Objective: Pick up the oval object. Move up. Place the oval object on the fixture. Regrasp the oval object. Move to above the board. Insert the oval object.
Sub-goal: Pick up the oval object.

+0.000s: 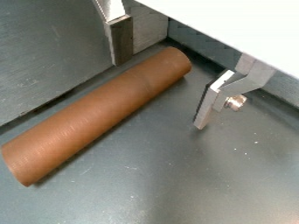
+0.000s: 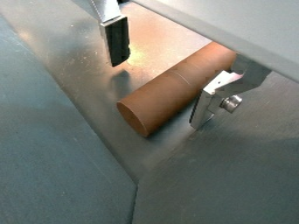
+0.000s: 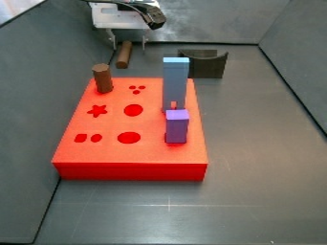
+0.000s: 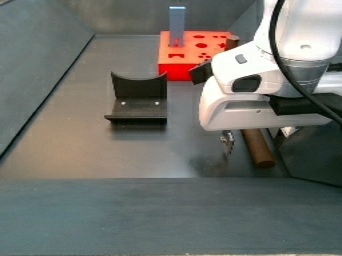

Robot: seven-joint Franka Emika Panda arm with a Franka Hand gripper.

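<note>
I need to grab the oval object by its end (image 3: 125, 44) beside the bin's side next, so the oval object's other end stays free for the fixture (image 3: 202, 62).
The oval object (image 1: 100, 114) is a long brown peg lying flat on the grey floor by the wall, also seen in the other wrist view (image 2: 176, 87). My gripper (image 1: 163, 87) is open and low over it, with one silver finger (image 1: 121, 39) on each side of one end and neither pad touching. In a side view the gripper (image 3: 125, 38) hangs behind the red board (image 3: 128, 144), over the peg (image 3: 124, 55). The fixture (image 3: 202, 62) stands beside the board's far right corner. From the opposite side, the peg (image 4: 251, 148) lies under the white hand (image 4: 241, 135), right of the fixture (image 4: 136, 100).
On the board stand a tall blue block (image 3: 175, 81), a purple block (image 3: 178, 126) and a short brown cylinder (image 3: 101, 77). Grey bin walls (image 2: 70, 149) rise close beside the peg. The board (image 4: 201, 50) lies at the far end in this side view.
</note>
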